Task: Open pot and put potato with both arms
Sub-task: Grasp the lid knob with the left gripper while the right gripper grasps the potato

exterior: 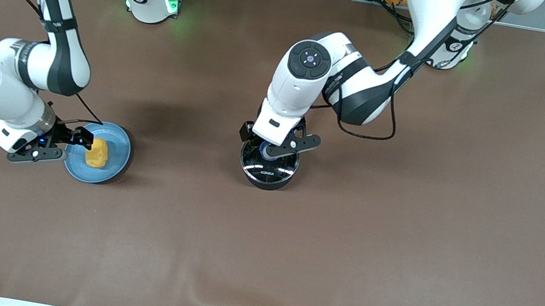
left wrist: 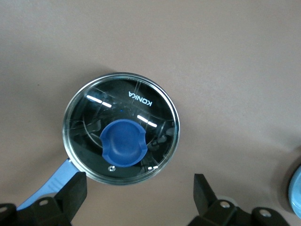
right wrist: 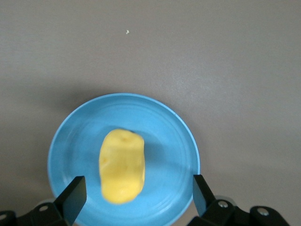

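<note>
The robot's right hand is going to grab the yellow potato by its long sides next. It will then put the potato (exterior: pixel 97 152) into the black pot (exterior: pixel 269 173).
The black pot (exterior: pixel 269 173) stands mid-table with its glass lid (left wrist: pixel 141 101) on and the blue knob (left wrist: pixel 123 143) on top. Its blue handle (left wrist: pixel 49 186) shows only in the left wrist view. My left gripper (exterior: pixel 274 145) is open and empty above the pot, with its fingers (left wrist: pixel 74 190) wide apart and clear of the lid. The yellow potato (exterior: pixel 97 152) lies on a light-blue plate (exterior: pixel 121 147) toward the right arm's end of the table. My right gripper (exterior: pixel 68 145) is open and empty over the plate's edge. In the right wrist view (right wrist: pixel 138 195) its fingers straddle the potato (right wrist: pixel 122 165) without touching it.
The brown table cover (exterior: pixel 404 225) is bare around the pot and the plate (right wrist: pixel 174 141). The plate's edge (left wrist: pixel 296 193) shows in the left wrist view. The two arm bases stand along the edge of the table farthest from the front camera.
</note>
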You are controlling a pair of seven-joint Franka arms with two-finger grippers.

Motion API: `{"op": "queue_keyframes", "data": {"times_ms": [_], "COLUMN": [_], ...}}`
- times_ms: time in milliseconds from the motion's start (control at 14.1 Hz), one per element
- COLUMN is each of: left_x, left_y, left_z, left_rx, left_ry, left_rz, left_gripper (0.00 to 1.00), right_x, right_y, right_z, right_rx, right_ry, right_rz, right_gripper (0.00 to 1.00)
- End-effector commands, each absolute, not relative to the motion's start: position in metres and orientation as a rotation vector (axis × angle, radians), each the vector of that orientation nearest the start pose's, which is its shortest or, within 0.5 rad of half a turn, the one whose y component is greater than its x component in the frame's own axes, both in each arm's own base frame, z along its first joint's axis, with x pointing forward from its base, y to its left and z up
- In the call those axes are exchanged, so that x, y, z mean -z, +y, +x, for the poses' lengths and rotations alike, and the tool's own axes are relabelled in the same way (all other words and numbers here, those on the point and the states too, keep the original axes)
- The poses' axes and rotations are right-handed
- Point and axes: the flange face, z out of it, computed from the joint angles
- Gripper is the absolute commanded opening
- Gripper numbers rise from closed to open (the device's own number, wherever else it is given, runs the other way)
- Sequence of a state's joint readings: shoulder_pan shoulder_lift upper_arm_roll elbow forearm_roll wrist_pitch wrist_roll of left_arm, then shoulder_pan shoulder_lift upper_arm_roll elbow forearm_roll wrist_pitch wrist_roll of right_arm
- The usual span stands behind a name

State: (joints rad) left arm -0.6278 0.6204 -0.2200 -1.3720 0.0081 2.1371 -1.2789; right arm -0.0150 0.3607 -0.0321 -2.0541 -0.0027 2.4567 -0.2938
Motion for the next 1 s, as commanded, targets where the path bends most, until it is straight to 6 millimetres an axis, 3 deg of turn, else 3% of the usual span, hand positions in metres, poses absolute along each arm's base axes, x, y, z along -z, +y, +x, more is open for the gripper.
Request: {"op": "queue_keyframes", "data": {"times_ms": [0, 284, 569, 711, 782, 853, 924], "left_x": [-0.347, -0.32, -0.314, -0.31, -0.313, -0.314, -0.309], "left_y": [-0.541, -0.534, -0.526, -0.532, -0.539, -0.539, -0.54], "left_z": [0.519, 0.521, 0.53, 0.523, 0.516, 0.516, 0.515], "left_rx": [0.004, 0.034, 0.045, 0.039, 0.038, 0.037, 0.034], "left_ry": [-1.0, -1.062, -1.1, -1.082, -1.065, -1.062, -1.054], "left_rz": [-3.183, -3.097, -3.072, -3.073, -3.082, -3.082, -3.078], "left_gripper": [1.0, 1.0, 1.0, 1.0, 1.0, 1.0, 1.0], "right_x": [-0.241, -0.216, -0.196, -0.194, -0.194, -0.194, -0.195], "right_y": [-0.025, -0.019, -0.022, -0.022, -0.021, -0.022, -0.021], "right_z": [0.588, 0.581, 0.58, 0.58, 0.581, 0.58, 0.581], "right_rx": [0.086, 0.033, 0.044, 0.048, 0.048, 0.046, 0.049], "right_ry": [-0.411, -0.357, -0.349, -0.348, -0.351, -0.346, -0.35], "right_rz": [-3.121, -3.091, -3.096, -3.097, -3.097, -3.097, -3.096], "right_gripper": [1.0, 1.0, 1.0, 1.0, 0.87, 0.6, 0.4]}}
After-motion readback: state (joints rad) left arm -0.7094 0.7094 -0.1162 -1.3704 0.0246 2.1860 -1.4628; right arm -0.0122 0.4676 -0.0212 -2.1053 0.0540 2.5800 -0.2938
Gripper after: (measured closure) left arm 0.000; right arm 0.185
